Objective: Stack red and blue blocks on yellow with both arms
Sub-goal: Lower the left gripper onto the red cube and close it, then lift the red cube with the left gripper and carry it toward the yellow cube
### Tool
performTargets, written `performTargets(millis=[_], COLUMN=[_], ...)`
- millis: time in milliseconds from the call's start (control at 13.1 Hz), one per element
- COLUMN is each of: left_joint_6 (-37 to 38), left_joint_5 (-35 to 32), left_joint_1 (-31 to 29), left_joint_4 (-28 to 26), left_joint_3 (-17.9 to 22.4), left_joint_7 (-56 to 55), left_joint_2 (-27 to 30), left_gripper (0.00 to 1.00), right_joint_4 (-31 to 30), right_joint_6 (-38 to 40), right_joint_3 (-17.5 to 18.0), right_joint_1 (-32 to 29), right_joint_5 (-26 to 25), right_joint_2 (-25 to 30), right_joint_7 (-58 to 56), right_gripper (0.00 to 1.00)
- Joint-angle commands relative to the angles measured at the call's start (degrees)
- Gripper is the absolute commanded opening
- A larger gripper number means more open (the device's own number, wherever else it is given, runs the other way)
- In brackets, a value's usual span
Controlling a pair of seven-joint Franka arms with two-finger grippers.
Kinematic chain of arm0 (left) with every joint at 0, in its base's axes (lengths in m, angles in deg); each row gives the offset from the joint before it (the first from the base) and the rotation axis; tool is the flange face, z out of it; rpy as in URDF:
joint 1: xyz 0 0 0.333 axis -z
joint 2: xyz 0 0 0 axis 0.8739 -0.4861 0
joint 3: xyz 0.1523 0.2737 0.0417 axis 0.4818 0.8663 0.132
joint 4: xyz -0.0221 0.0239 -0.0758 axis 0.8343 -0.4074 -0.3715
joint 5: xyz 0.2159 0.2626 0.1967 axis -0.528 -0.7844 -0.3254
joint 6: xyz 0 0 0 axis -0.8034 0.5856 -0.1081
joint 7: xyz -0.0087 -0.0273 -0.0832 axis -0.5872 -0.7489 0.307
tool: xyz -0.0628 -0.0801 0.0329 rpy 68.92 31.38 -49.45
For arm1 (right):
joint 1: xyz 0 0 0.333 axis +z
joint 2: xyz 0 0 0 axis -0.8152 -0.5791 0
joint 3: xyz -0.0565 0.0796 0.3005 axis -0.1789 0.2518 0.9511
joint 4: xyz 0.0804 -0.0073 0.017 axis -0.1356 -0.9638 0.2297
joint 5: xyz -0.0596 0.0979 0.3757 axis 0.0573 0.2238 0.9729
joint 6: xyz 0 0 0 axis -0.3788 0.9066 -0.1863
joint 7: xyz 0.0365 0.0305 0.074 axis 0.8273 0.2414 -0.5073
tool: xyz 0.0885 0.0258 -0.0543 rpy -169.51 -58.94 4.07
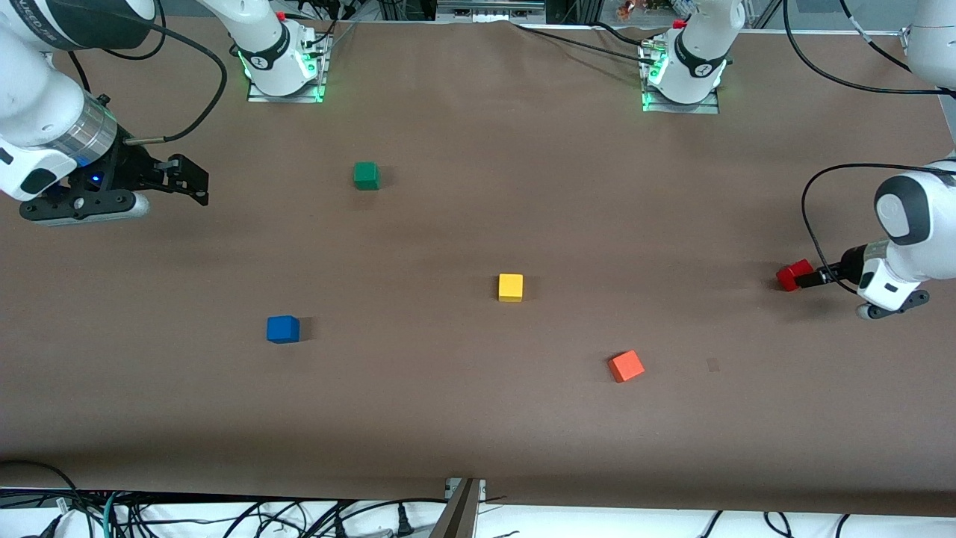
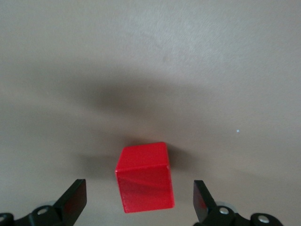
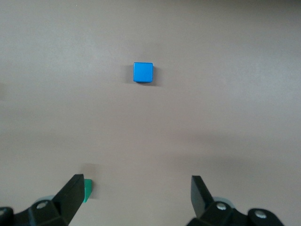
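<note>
My left gripper grabs the deep red cube (image 1: 792,274) by its opposite sides next, to stack it on the yellow cube (image 1: 511,287).
The deep red cube (image 1: 792,274) sits on the table at the left arm's end. My left gripper (image 1: 804,280) is low at it and open. In the left wrist view the red cube (image 2: 145,176) lies between the spread fingers (image 2: 75,195) of the left gripper (image 2: 139,190), touching neither. The blue cube (image 1: 283,329) sits toward the right arm's end and shows in the right wrist view (image 3: 143,72). The yellow cube (image 1: 511,287) sits mid-table. My right gripper (image 1: 200,185) is open and empty, up over the right arm's end; it shows in its wrist view (image 3: 136,195).
A green cube (image 1: 366,175) sits farther from the front camera than the blue cube; its edge shows in the right wrist view (image 3: 88,189). A lighter orange-red cube (image 1: 626,366) lies nearer the camera than the yellow cube. The arm bases (image 1: 284,67) stand along the table's top edge.
</note>
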Motion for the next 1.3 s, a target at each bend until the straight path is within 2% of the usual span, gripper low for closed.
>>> performTargets(millis=[0,382,459,535,688,841,994,1071,1224], left_joint_6=[-3.3,-6.6,-6.6,-6.6,-6.1,-5.7,-3.9,-1.0,9.4], left_joint_5=[0.2,0.5,0.5,0.5,0.4,0.4,0.3,0.3,0.3], left_joint_1=[-0.6,-0.8,-0.7,-0.7,-0.4,-0.3,-0.1,0.0,0.0], left_joint_4=[-5.2,-7.3,-7.4,-7.4,-7.2,-7.0,-6.2,-4.3,3.3], left_joint_3=[-0.3,-0.4,-0.6,-0.9,-1.0,-1.0,-1.5,-2.9,-7.1], left_joint_7=[-0.4,-1.1,-2.3,-3.6,-4.1,-3.6,-2.8,-3.1,-3.6], left_joint_2=[3.0,2.5,2.5,2.6,2.7,2.7,4.3,5.6,6.2], left_gripper=[1.0,1.0,0.87,0.69,0.6,0.3,0.16,0.14,0.11], right_joint_4=[-1.0,-1.0,-1.0,-1.0,-1.0,-1.0,-1.0,-1.0,-0.9], right_joint_6=[-0.3,-0.3,-0.3,-0.3,-0.3,-0.3,-0.3,-0.3,-0.4], right_joint_3=[1.0,0.9,1.0,1.0,1.0,0.9,0.9,0.9,0.9], right_joint_1=[-1.0,-1.0,-1.0,-1.0,-1.0,-1.0,-1.0,-1.0,-1.0], right_joint_5=[-0.8,-0.7,-0.7,-0.7,-0.7,-0.7,-0.8,-0.8,-0.8], right_joint_2=[1.2,1.2,1.2,1.2,1.2,1.2,1.1,1.1,1.1], right_joint_7=[-0.7,-0.7,-0.7,-0.7,-0.7,-0.7,-0.7,-0.7,-0.7], right_gripper=[1.0,1.0,1.0,1.0,1.0,1.0,1.0,1.0,1.0])
